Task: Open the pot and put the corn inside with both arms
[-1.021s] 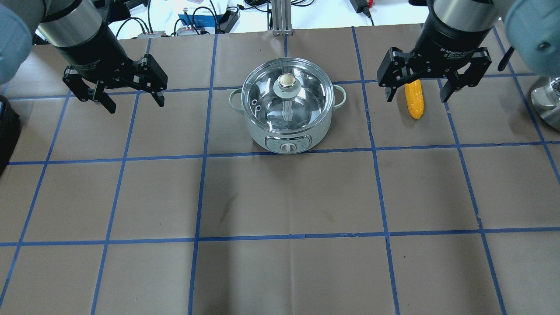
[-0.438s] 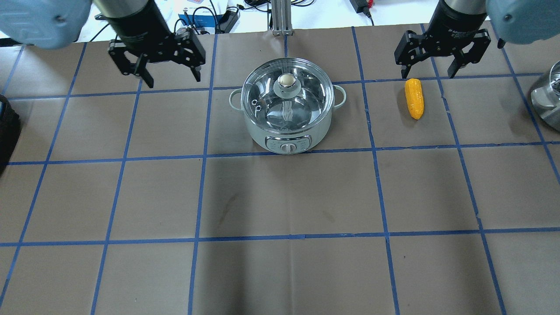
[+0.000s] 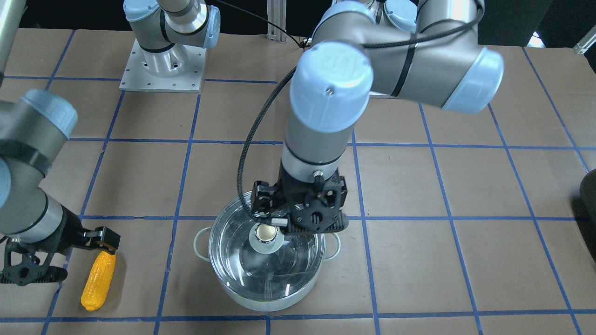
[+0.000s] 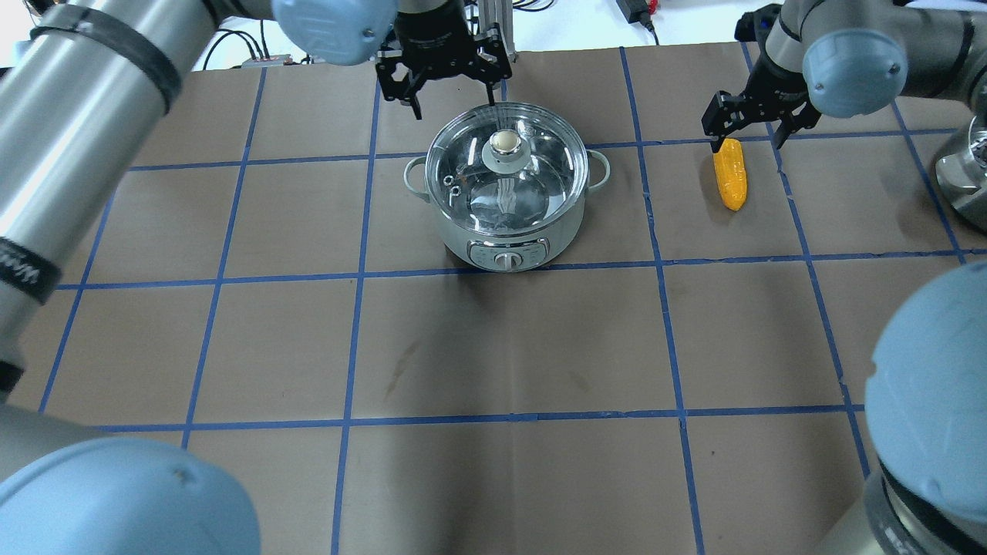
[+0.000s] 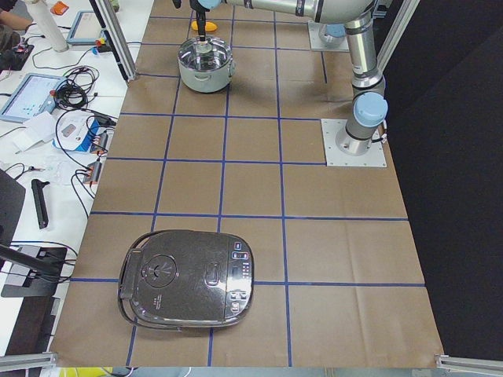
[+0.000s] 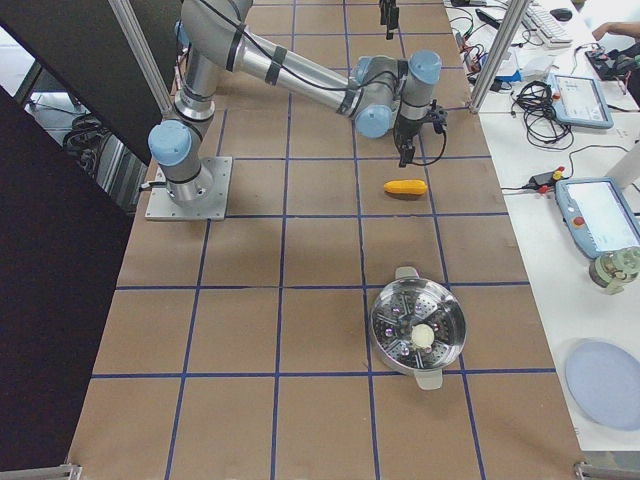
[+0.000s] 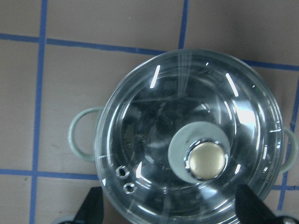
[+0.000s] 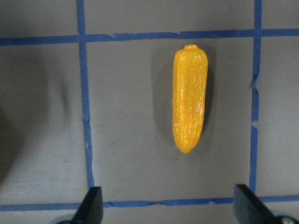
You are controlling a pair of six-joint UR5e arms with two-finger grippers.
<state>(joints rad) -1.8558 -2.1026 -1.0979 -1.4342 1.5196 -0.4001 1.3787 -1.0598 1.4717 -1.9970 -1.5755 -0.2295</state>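
I should next grab the corn [image 3: 107,264] around its middle with my right gripper, to put the corn inside the pot [image 3: 265,279].
The mint-green pot [image 4: 456,237] stands at the table's far middle, closed by its clear glass lid [image 4: 470,193] with a cream knob [image 4: 505,142]. My left gripper [image 4: 453,104] is open and empty, hovering over the lid's far side. The left wrist view shows the knob [image 7: 207,160] between and ahead of the fingertips [image 7: 92,205]. In the front view the left gripper [image 3: 294,224] hangs just above the knob [image 3: 266,232]. The corn [image 4: 729,179] lies flat to the pot's right. My right gripper [image 4: 746,143] is open over its far tip. The corn [image 8: 189,98] lies lengthwise in the right wrist view.
A second steel pot with a steamer insert [image 6: 417,328] stands at the table's right end, also showing in the overhead view [image 4: 964,177]. A black rice cooker [image 5: 189,279] sits at the left end. Blue tape lines [image 4: 355,274] grid the brown table cover.
My left gripper has swung right, from the table's left side to above the pot's far edge. My right gripper has moved down toward the corn's far tip. Both stay open; pot and corn have not moved.
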